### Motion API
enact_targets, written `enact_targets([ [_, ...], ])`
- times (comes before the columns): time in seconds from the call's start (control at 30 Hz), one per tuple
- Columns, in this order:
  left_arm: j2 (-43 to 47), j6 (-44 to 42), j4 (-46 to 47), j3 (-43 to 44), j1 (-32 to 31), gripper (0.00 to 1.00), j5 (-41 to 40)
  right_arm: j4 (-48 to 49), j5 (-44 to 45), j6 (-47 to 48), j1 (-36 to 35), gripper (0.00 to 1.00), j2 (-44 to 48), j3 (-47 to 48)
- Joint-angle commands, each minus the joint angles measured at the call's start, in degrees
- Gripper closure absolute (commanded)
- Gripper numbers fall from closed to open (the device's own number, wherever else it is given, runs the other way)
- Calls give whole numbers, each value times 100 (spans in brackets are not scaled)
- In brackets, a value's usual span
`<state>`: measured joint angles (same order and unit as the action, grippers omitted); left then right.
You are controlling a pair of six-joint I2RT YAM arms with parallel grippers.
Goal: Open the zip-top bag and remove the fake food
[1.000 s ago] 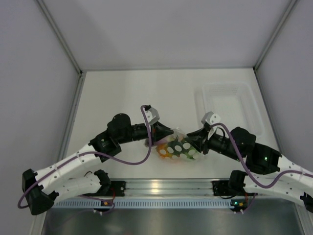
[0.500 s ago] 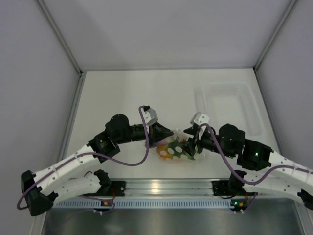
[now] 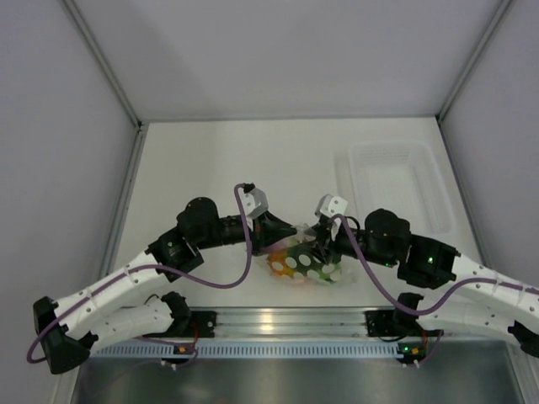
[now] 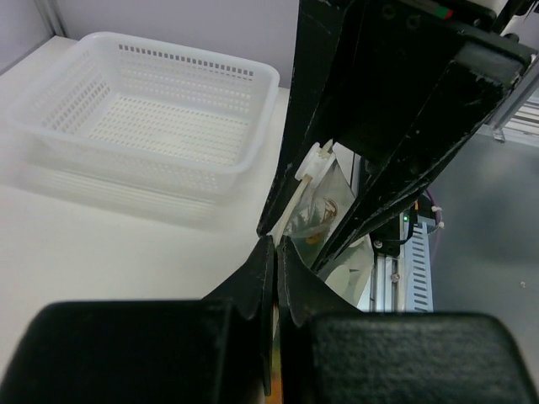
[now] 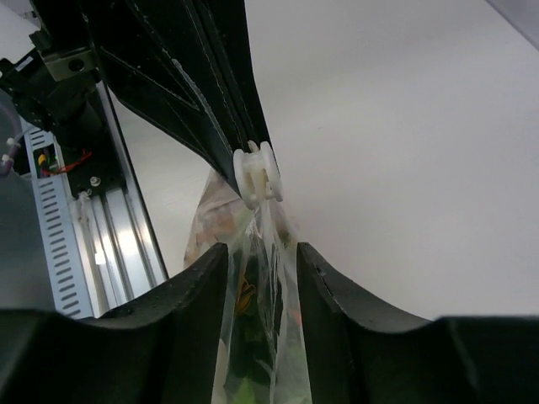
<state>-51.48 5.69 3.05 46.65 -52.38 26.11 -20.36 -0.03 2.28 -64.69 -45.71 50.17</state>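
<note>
The robot's right gripper will next grab the zip-top bag's top edge (image 3: pixel 306 231) (image 5: pixel 264 220) right behind the slider. The slider then stays free to open the bag.
The zip-top bag (image 3: pixel 305 264), clear with white dots, lies between my two grippers near the front middle of the table. The fake food shows through it as orange (image 3: pixel 278 262) and green shapes. My left gripper (image 3: pixel 282 237) is shut on the bag's top left edge (image 4: pixel 275 246). The white zip slider (image 5: pixel 257 175) sits a little beyond the left fingertips, also in the left wrist view (image 4: pixel 315 162). My right gripper (image 5: pixel 261 249) is open and straddles the bag's top edge (image 5: pixel 257 320) just behind the slider; it shows from above too (image 3: pixel 320 246).
A rigid white plastic tray (image 3: pixel 396 187) stands at the back right, also in the left wrist view (image 4: pixel 152 109). The aluminium rail (image 3: pixel 278 324) with both arm bases runs along the near edge. Walls enclose the table on three sides.
My right gripper has moved left along the bag's top toward the left gripper. The bag has bunched up and shifted slightly. The left gripper has kept its hold.
</note>
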Motion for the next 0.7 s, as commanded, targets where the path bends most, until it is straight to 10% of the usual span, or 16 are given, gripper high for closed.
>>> enact_targets([
  [0.0, 156, -7, 469, 45, 17, 100, 87, 498, -58, 70, 61, 59, 142, 405],
  [0.2, 95, -16, 468, 72, 17, 100, 131, 384, -41, 70, 53, 62, 89, 608],
  [0.43, 112, 11, 460, 63, 17, 100, 62, 331, -128, 97, 53, 98, -34, 634],
  [0.67, 139, 20, 425, 81, 17, 100, -193, 454, -164, 71, 53, 100, 45, 564],
])
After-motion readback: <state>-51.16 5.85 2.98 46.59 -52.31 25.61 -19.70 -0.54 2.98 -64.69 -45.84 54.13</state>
